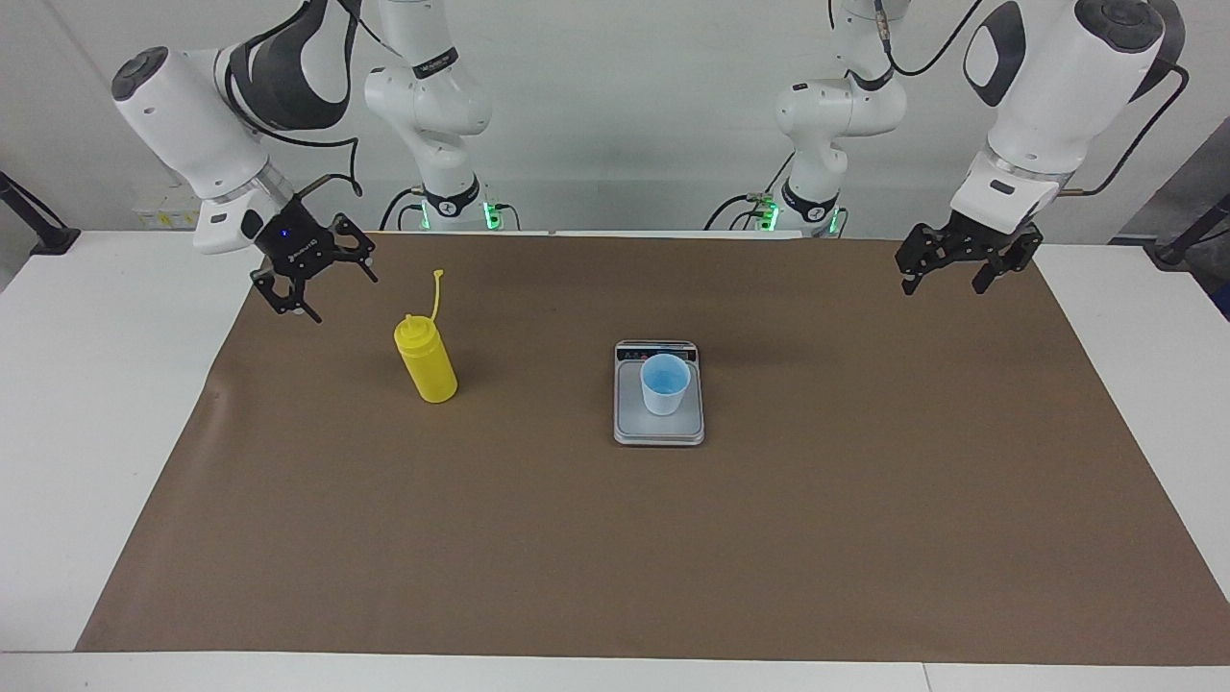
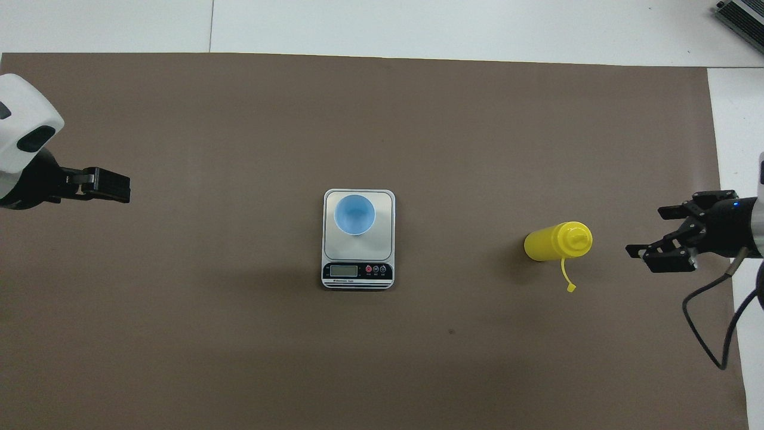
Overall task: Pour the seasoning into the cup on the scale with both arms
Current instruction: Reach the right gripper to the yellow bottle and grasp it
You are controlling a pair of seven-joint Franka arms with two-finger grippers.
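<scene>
The robot's right hand should grip the yellow bottle by its body [image 2: 541, 245]. The bottle's nozzle then stays free to pour into the blue cup [image 2: 354, 214].
The yellow seasoning bottle [image 1: 428, 363] stands upright on the brown mat toward the right arm's end, with its cap strap hanging loose off the nozzle; it also shows in the overhead view [image 2: 558, 240]. The light blue cup [image 1: 664, 383] stands upright on the silver-grey scale [image 1: 658, 430] at the mat's middle, and both show in the overhead view: the cup [image 2: 354, 214] and the scale [image 2: 385, 239]. My right gripper [image 1: 336, 293] [image 2: 647, 232] hangs open and empty in the air beside the bottle. My left gripper [image 1: 947, 284] [image 2: 122, 188] hangs open and empty over the mat's edge at the left arm's end.
A brown mat [image 1: 615, 557] covers most of the white table [image 1: 86, 432]. The scale's dark display strip [image 2: 358, 272] faces the robots. A grey device [image 2: 743, 15] lies at the table's corner farthest from the robots.
</scene>
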